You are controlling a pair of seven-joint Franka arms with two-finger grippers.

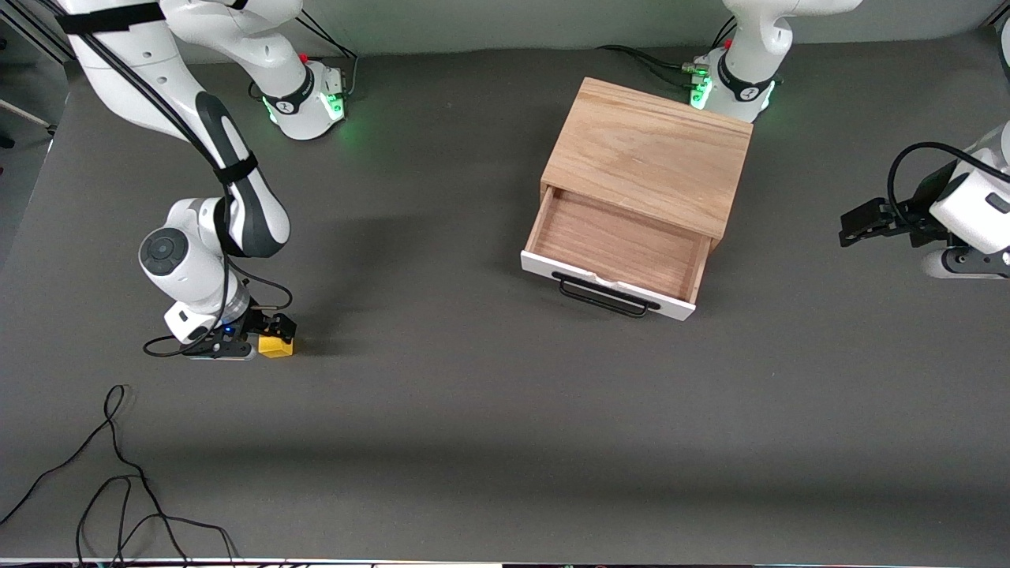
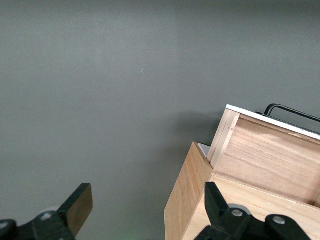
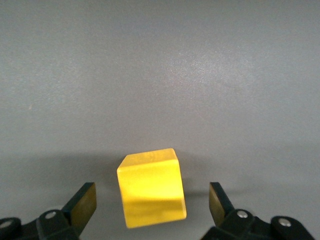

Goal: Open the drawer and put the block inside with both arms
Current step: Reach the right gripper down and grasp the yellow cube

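The right gripper picks up the yellow block by its opposite sides next, to place it inside the open drawer (image 1: 615, 251).
The drawer (image 1: 615, 251) stands pulled out of the light oak cabinet (image 1: 649, 151), its wood interior bare, its white front and black wire handle (image 1: 604, 296) turned toward the front camera. The yellow block (image 1: 276, 346) lies on the grey mat toward the right arm's end of the table. My right gripper (image 1: 272, 338) is down at the mat, open, with a finger on each side of the block (image 3: 151, 187) and a gap on both sides. My left gripper (image 1: 846, 227) hangs open and holds nothing beside the cabinet, at the left arm's end. Its wrist view shows the cabinet's side (image 2: 186, 200) and the drawer's side wall (image 2: 265, 155).
A loose black cable (image 1: 118, 473) lies on the mat near the front camera at the right arm's end. The two arm bases (image 1: 308, 99) (image 1: 734, 83) stand along the table's edge, one close to the cabinet.
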